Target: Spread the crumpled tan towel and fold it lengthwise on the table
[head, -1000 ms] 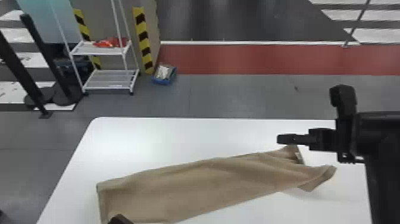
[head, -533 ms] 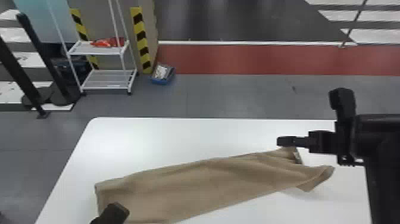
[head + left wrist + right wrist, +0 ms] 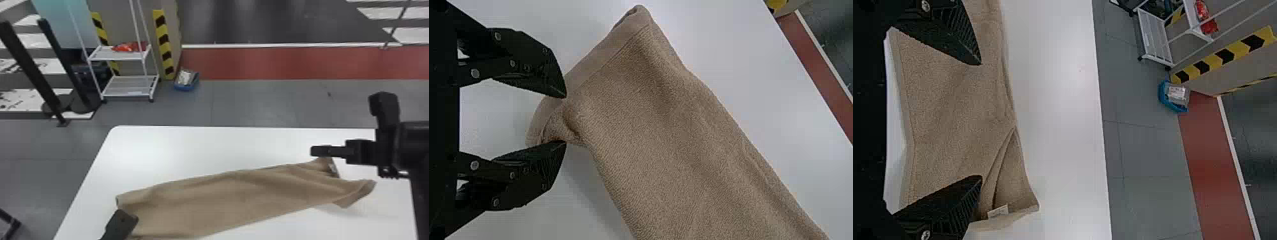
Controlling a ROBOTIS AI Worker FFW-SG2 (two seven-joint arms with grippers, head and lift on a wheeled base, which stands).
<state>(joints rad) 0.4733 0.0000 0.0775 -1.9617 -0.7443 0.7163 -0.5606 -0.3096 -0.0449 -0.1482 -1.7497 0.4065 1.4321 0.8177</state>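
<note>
To spread and fold the tan towel, my left gripper should next grab the towel's bunched corner (image 3: 557,123), which stands up from the table between its open fingers.
The tan towel (image 3: 223,198) lies as a long, wrinkled strip slanting across the white table, its right end uneven and its edge partly doubled over. At its near left corner is my left gripper (image 3: 123,220). In the left wrist view the left gripper (image 3: 565,120) is partly closed and closing, its two tips on either side of a bunched corner of the towel (image 3: 654,130). My right gripper (image 3: 312,151) is above the towel's far right corner. In the right wrist view the right gripper (image 3: 981,120) stands wide open over the towel (image 3: 948,115), with a small white tag (image 3: 998,211) near one corner.
The white table (image 3: 191,143) has its far edge beyond the towel. Past it on the floor stand a white shelf rack (image 3: 127,86) with a red item, a blue bin (image 3: 186,83) and black posts (image 3: 32,70).
My left gripper has come farther into the head view from the near edge, up to the towel's left corner. The right arm and the towel look nearly unchanged.
</note>
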